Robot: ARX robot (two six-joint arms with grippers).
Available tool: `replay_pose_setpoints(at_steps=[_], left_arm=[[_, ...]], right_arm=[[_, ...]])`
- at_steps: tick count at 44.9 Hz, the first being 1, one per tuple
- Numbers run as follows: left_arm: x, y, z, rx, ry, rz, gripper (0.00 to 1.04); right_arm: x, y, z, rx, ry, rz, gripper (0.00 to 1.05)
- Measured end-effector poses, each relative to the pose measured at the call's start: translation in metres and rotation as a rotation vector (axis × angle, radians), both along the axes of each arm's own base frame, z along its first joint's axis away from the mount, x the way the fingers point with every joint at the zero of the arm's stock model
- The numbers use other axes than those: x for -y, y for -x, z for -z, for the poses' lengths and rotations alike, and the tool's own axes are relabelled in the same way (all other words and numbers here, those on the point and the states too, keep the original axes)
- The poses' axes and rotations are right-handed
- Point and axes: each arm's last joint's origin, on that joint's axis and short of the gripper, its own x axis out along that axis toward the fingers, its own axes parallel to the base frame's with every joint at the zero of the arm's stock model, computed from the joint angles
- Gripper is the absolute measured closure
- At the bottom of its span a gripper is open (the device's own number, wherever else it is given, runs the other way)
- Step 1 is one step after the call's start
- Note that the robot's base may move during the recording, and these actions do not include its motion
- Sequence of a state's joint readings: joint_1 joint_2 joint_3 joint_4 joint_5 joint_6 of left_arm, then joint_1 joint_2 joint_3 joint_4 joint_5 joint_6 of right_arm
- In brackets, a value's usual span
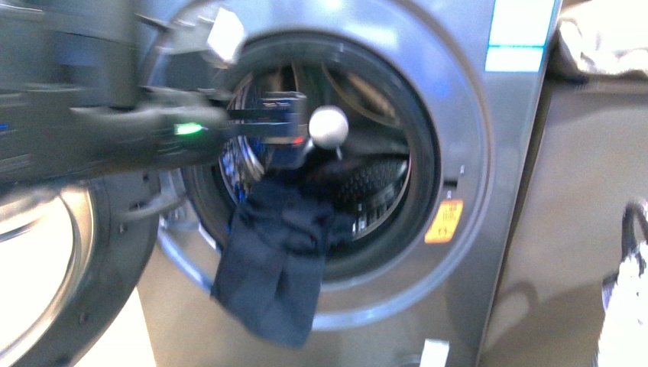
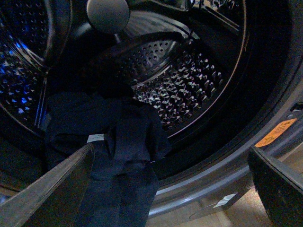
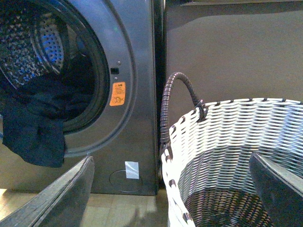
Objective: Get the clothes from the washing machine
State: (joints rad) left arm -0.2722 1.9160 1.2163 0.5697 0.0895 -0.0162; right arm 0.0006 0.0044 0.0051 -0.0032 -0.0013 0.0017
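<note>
The bunched fold (image 2: 129, 131) beside the white label stands up, the rest hangs slack; my left gripper should grab it next to collect the clothes.
The grey washing machine (image 1: 458, 115) stands with its porthole open. The navy clothes (image 1: 271, 260) hang out of the steel drum (image 2: 184, 80) over the lower rim, partly inside and partly down the front. My left arm reaches in from the left, blurred, to the top of the opening. In the left wrist view my left gripper (image 2: 170, 147) is open just outside the rim, with the clothes (image 2: 118, 142) beyond the fingers (image 2: 57, 189). My right gripper (image 3: 170, 158) is open above the woven basket (image 3: 236, 132), beside the washing machine (image 3: 137, 71), well apart from the clothes (image 3: 38, 127).
The round door (image 1: 46, 260) is swung open at the lower left. A grey cabinet (image 1: 581, 191) stands right of the washer with a beige cloth (image 1: 604, 38) on top. The basket's dark handle (image 3: 177, 90) arches up next to the washer. Wooden floor (image 3: 94, 208) lies below.
</note>
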Motion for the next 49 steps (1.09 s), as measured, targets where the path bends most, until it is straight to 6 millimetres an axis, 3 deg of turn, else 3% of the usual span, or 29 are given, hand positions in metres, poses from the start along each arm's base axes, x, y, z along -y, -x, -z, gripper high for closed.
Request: replay_pose_setpoints(at_steps=[14, 26, 37, 43, 49], left_arm=[[0.037, -0.066, 0.03, -0.077, -0.016, -0.026, 0.06], [0.047, -0.099, 0.058, -0.134, -0.056, -0.099, 0.06], [0.029, -0.13, 0.082, -0.147, -0.12, -0.27, 0.06], [0.011, -0.136, 0.099, -0.175, -0.14, -0.348, 0.06], [0.008, -0.138, 0.107, -0.183, -0.147, -0.352, 0.06]], right_arm=[[0.0, 0.0, 0.0, 0.0, 0.0, 0.0, 0.07], [0.0, 0.0, 0.0, 0.0, 0.0, 0.0, 0.07], [0.0, 0.0, 0.0, 0.0, 0.0, 0.0, 0.07], [0.0, 0.0, 0.0, 0.0, 0.0, 0.0, 0.07], [0.0, 0.0, 0.0, 0.0, 0.0, 0.0, 0.07]])
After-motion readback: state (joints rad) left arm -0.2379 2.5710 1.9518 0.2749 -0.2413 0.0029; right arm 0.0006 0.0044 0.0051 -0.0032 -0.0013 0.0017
